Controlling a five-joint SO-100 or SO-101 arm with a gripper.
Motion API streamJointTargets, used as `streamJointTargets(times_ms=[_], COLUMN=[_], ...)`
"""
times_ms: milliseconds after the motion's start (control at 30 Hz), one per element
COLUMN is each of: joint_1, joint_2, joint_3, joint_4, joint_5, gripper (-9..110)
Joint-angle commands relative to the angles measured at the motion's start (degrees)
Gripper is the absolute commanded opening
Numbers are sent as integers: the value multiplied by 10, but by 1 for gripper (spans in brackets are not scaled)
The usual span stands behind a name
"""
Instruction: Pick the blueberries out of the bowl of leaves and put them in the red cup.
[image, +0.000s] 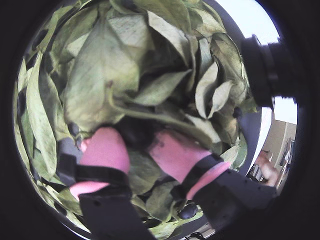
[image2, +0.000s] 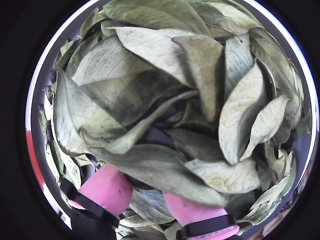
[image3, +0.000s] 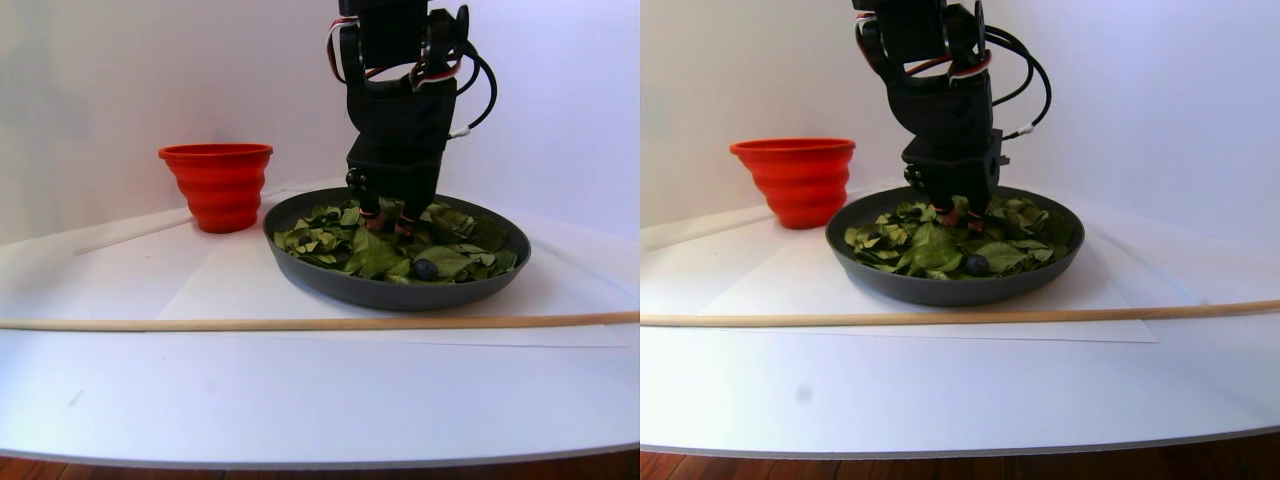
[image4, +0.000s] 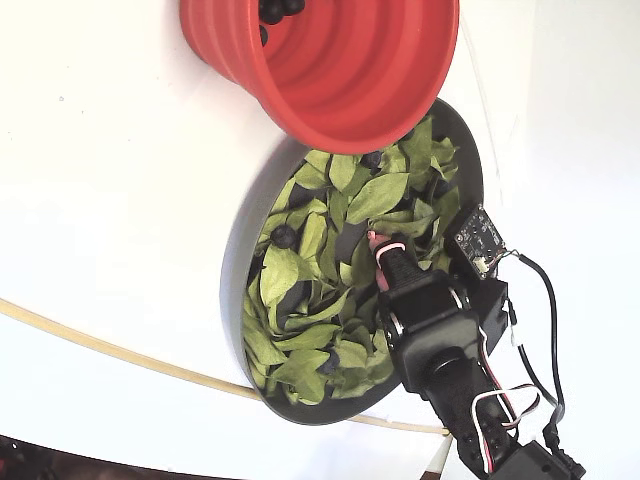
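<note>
Next, my gripper grabs the dark blueberry by its round sides. This picks the blueberry out of the leaves for the red cup.
The leaves (image: 125, 65) fill both wrist views. My gripper (image: 137, 142) is pushed down into them, nearly shut, its pink fingertips (image: 105, 150) a small gap apart. A dark round shape, probably one of the blueberries (image: 136, 131), lies just past the tips, partly under a leaf. Another blueberry (image: 188, 210) lies near the gripper's body. In the fixed view the gripper (image4: 376, 245) stands over the right-hand middle of the bowl (image4: 236, 270), with loose blueberries (image4: 284, 236) among the leaves (image4: 380, 195). The red cup (image4: 350, 70) beside the bowl holds a few berries (image4: 270, 10).
In the stereo pair view the red cup (image3: 216, 185) stands left of the bowl (image3: 400, 292), almost touching it. A long thin wooden stick (image3: 300, 323) lies across the white table in front of the bowl. One blueberry (image3: 426, 269) lies near the bowl's front rim.
</note>
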Motion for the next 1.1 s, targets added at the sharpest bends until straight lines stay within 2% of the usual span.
streamJointTargets(times_ms=[0, 1067], joint_1=[-1, -11], joint_2=[30, 110], joint_3=[15, 39], joint_4=[2, 39], joint_5=[-6, -26], gripper=[10, 10])
